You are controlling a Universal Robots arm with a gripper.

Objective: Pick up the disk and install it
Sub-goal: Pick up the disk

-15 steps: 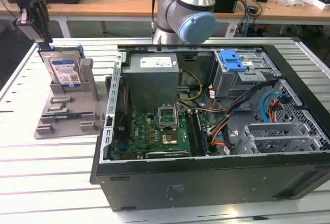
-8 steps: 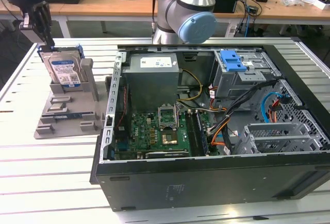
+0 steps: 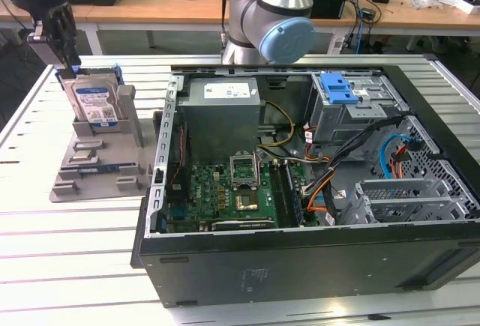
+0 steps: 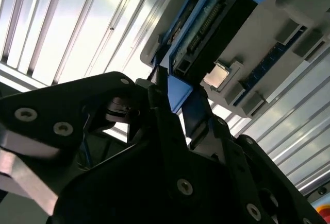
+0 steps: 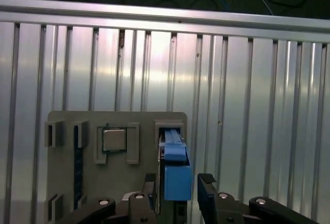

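Note:
Next, the gripper grabs the disk by its blue bracket end to install the disk in the open computer case.
The disk, a silver drive with a white-and-blue label in a blue carrier bracket, stands on edge in a grey holder on the slatted table, at the exterior view's left. My gripper hangs just over its upper edge. In the first wrist view the gripper is open. Its two black fingers straddle the blue bracket end of the disk, with a thin gap showing on one side. The second wrist view shows the gripper likewise around the blue end of the disk.
An open computer case lies at centre and right of the exterior view, with a grey power supply, a motherboard and a blue-latched drive cage. The arm's base stands behind it. A small square chip sits in the holder.

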